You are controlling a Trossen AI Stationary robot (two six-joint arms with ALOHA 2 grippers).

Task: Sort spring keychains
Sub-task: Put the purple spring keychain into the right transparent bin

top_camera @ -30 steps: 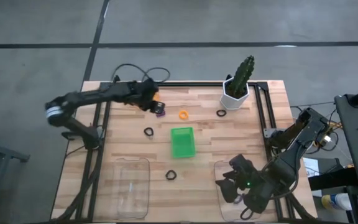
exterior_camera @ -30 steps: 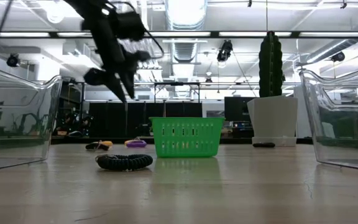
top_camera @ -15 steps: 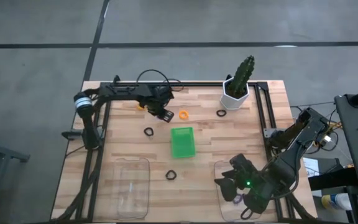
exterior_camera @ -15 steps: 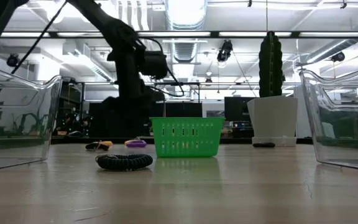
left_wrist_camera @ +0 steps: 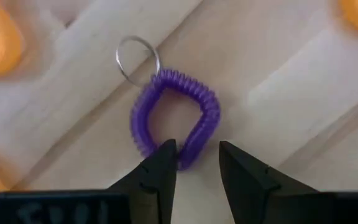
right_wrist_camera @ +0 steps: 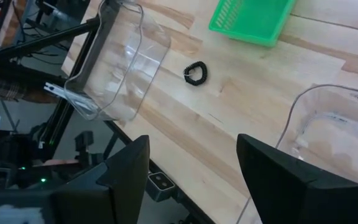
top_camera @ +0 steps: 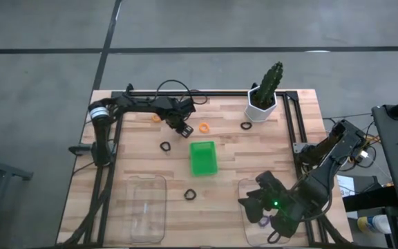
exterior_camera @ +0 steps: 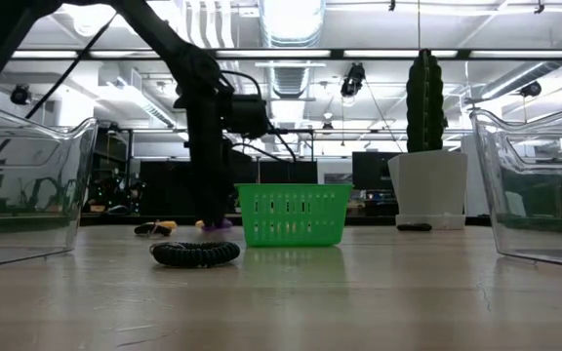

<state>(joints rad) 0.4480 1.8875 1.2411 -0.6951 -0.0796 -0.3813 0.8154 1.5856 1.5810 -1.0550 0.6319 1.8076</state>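
The left gripper's fingers reach past the nearest coil part (left_wrist_camera: 194, 147), one inside the loop (left_wrist_camera: 174, 115) and one outside, so the left gripper should close on the purple keychain.
A purple spring keychain (left_wrist_camera: 178, 115) with a metal ring (left_wrist_camera: 138, 60) lies flat on the wooden table at the far left. My left gripper (top_camera: 182, 128) points down over it, open. Its fingers (left_wrist_camera: 161, 167) stand on either side of the loop's nearest stretch of coil (left_wrist_camera: 196, 144). Orange keychains (top_camera: 203, 127) (top_camera: 156, 117) and black ones (top_camera: 165, 146) (top_camera: 190, 195) (top_camera: 246, 126) lie scattered around the green tray (top_camera: 203, 158). My right gripper (right_wrist_camera: 191, 180) hangs open above the right clear container (top_camera: 254, 207), which holds a purple keychain (top_camera: 262, 220). My left gripper comes at the purple keychain from above, one finger on each side of a stretch of its coil (left_wrist_camera: 196, 144). One fingertip (left_wrist_camera: 166, 149) overlaps the coil's edge in the wrist view. Whether it touches the coil, I cannot tell. The keychain lies flat on the table.
A second clear container (top_camera: 147, 207) stands at the near left. A potted cactus (top_camera: 264, 97) stands at the far right. Black frame rails (top_camera: 109, 166) run along the table's left and right sides, and cables loop at the far edge.
My left gripper has come down and moved toward the table's right and near side, onto the purple keychain, and its wrist has rolled. Its fingers now straddle the coil. The keychain has stayed where it was.
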